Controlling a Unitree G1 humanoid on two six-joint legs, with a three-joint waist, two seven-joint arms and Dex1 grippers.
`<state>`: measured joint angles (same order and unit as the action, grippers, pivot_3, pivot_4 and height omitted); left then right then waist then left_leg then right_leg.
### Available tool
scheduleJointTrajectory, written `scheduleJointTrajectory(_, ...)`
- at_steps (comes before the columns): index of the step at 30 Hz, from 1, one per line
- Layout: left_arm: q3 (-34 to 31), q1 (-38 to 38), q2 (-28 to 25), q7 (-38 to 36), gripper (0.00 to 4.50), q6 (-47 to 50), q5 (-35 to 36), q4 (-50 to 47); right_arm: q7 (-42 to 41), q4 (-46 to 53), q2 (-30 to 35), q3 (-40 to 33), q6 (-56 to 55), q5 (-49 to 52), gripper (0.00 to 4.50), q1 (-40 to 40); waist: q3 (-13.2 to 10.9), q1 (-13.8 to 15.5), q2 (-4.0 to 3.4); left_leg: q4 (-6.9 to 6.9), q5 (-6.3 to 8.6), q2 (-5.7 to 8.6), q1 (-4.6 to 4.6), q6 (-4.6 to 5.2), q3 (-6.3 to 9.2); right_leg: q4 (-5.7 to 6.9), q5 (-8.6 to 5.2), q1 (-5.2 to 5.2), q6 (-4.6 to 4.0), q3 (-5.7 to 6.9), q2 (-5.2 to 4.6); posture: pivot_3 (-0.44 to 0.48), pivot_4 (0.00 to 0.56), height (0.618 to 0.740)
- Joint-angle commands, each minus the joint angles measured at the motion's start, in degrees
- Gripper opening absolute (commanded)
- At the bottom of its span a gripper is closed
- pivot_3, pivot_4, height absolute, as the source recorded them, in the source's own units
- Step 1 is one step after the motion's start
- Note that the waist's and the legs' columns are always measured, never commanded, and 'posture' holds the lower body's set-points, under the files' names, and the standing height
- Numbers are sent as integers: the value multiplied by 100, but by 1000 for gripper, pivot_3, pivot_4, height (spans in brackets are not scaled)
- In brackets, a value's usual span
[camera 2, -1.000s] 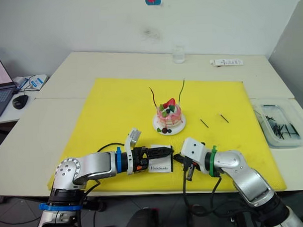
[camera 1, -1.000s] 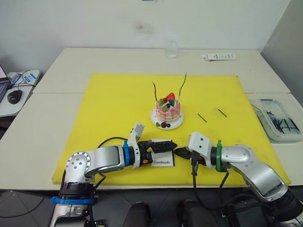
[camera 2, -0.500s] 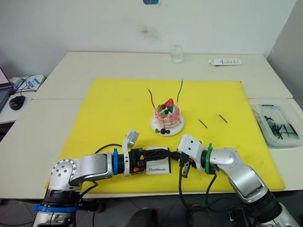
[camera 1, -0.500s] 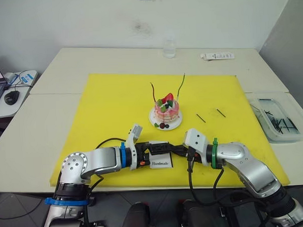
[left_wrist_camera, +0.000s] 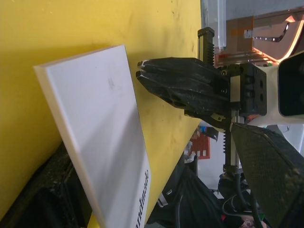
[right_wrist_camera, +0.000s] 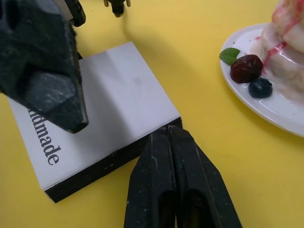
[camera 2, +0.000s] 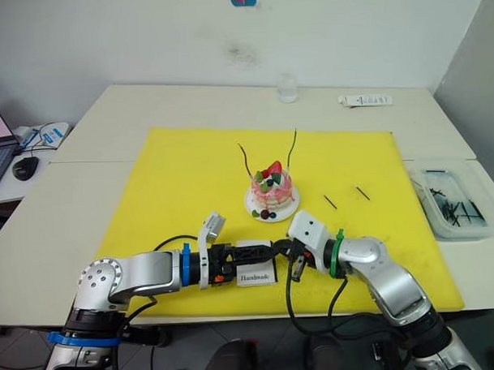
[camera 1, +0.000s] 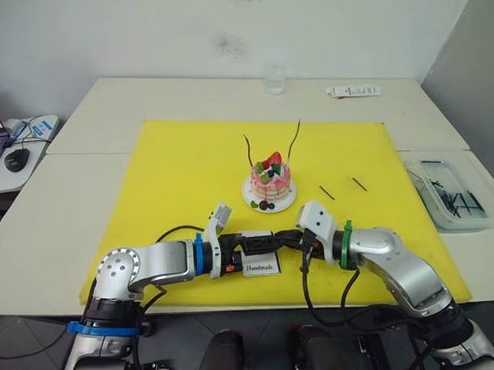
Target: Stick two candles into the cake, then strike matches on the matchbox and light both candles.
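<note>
My left gripper grabs the white matchbox by its broad white sides next, so the matchbox's black part stays free for striking matches.
The pink cake (camera 1: 270, 178) stands on its white plate (camera 1: 252, 201) in the middle of the yellow mat (camera 1: 181, 171). Two candles stick up from it, one green (camera 1: 296, 137) and one dark red (camera 1: 250, 148). The white matchbox (camera 1: 264, 266) lies near the mat's front edge, its black strip (right_wrist_camera: 99, 175) facing my right gripper. My left gripper (camera 1: 265, 239) is open around the box. One finger (left_wrist_camera: 47, 199) reaches under the box's left edge and the other finger (left_wrist_camera: 270, 175) stands clear of it. My right gripper (right_wrist_camera: 166, 130) is shut, its tip at the black strip.
Two loose matches (camera 1: 329, 192) (camera 1: 360, 183) lie on the mat right of the cake. A clear tray (camera 1: 454, 196) with several dark sticks stands at the right table edge. A glass (camera 1: 276, 78) and a white tube (camera 1: 356, 91) sit at the back.
My right gripper has moved in towards the matchbox until its tip reaches the black strip. The left gripper and box stay put. The head view has shifted slightly.
</note>
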<state>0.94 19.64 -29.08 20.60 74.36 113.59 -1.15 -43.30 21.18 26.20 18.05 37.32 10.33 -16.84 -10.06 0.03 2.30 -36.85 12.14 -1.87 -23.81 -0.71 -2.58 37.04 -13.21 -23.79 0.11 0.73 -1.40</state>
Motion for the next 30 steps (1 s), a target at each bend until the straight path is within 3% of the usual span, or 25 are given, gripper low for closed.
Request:
scheduleJointTrajectory(1, 228, -86, -74, 30, 4500, 112, -59, 15, 26, 208, 110, -73, 129, 34, 50, -114, 0, 0, 0, 1, 0, 0, 0, 0, 0, 0, 0, 0, 0, 0, 0, 0, 150, 740)
scheduleJointTrajectory(17, 301, -71, -176, 23, 4500, 62, -59, -44, 107, 170, -181, -79, 450, 209, 50, -271, 0, -5, 0, 4, 0, -1, -1, 0, 3, -1, 0, -2, 1, 2, 0, 0, 150, 740)
scheduleJointTrajectory(24, 213, -118, -239, 232, 4500, -47, -59, -18, 186, 208, 114, -310, 252, 145, 50, -166, 0, -5, 0, 4, 0, -1, -1, 0, 3, -2, -1, -2, -1, 2, -1, 0, 150, 740)
scheduleJointTrajectory(27, 115, -150, -184, 501, 3863, -181, -59, 12, 276, 331, 246, -450, 151, 142, 0, -55, 0, -10, 0, 4, 0, -3, 0, 0, 3, -1, -3, -2, -5, 1, 0, 0, 150, 740)
scheduleJointTrajectory(30, 34, -189, -129, 650, 2925, -226, -59, 17, 356, 505, 337, -604, 120, 193, 0, 90, 0, -13, 0, 6, 0, -5, 0, 0, 5, 0, -2, -3, -3, 1, 0, 0, 150, 740)
